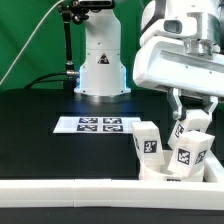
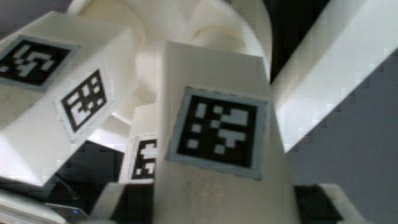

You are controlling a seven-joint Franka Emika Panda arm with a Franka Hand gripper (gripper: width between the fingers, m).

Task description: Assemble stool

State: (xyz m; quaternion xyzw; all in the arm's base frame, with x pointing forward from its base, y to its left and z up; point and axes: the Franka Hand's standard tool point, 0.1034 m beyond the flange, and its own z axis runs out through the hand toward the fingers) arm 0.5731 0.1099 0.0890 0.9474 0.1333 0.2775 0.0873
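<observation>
The held white block leg's lower end is in the ring-shaped seat's [image 1: 168,173] [image 2: 228,22] rim and the leg would stay there if released, so my gripper opens now.
The white ring-shaped seat [image 1: 168,173] lies at the exterior view's right, against the rail. Three tagged block legs are at the seat: one leg [image 1: 148,141] toward the left and two legs [image 1: 189,150] toward the right. My gripper [image 1: 194,120] reaches down from above and is shut on the top of the rear right leg. In the wrist view this held leg [image 2: 217,120] fills the space between my fingers [image 2: 356,198], its tag facing the camera. Another leg [image 2: 71,85] stands beside it, and the seat's curved body [image 2: 187,30] shows beyond. A third leg is partly in view.
The long white L-shaped rail [image 1: 90,186] runs along the front and up the right side. The marker board [image 1: 100,124] lies flat in the middle of the black table. The arm's white base [image 1: 100,60] stands at the back, with green backdrop behind.
</observation>
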